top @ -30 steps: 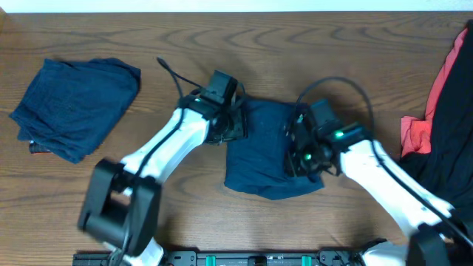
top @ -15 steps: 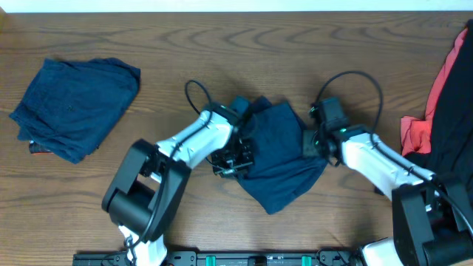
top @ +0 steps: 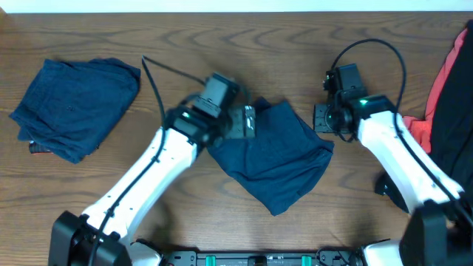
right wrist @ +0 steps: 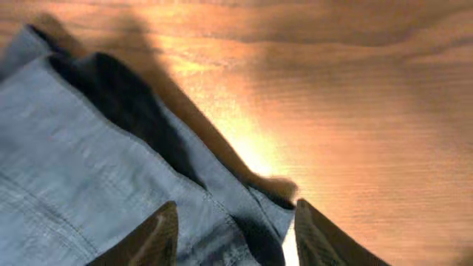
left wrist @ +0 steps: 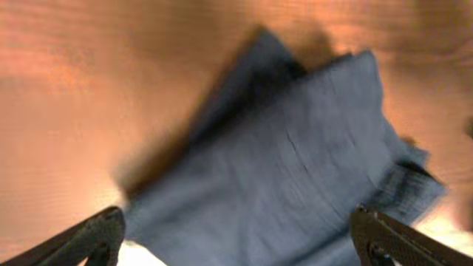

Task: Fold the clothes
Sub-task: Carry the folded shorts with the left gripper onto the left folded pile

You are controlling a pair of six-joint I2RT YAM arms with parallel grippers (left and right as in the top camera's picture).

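Note:
Next, my left gripper grabs the folded navy-blue garment [top: 273,157] by its corner nearest the second folded garment to lay it there folded.
A folded navy-blue garment [top: 273,157] lies tilted on the middle of the table. My left gripper [top: 247,121] hovers over its upper left corner, open and empty; the left wrist view shows the navy cloth [left wrist: 295,177] spread below the wide-apart fingers [left wrist: 240,240]. My right gripper [top: 323,118] is open and empty, above the garment's upper right corner; the right wrist view shows that cloth corner [right wrist: 111,185] under its fingers [right wrist: 233,233]. A second folded navy garment [top: 74,107] lies at the far left.
A heap of black and coral-red clothes [top: 443,111] lies at the right edge of the wooden table [top: 244,44]. Cables loop above both wrists.
Both grippers have let go of the navy garment and risen off it. The left arm rose almost straight up, the right arm pulled back up and right. The garment lies folded and tilted.

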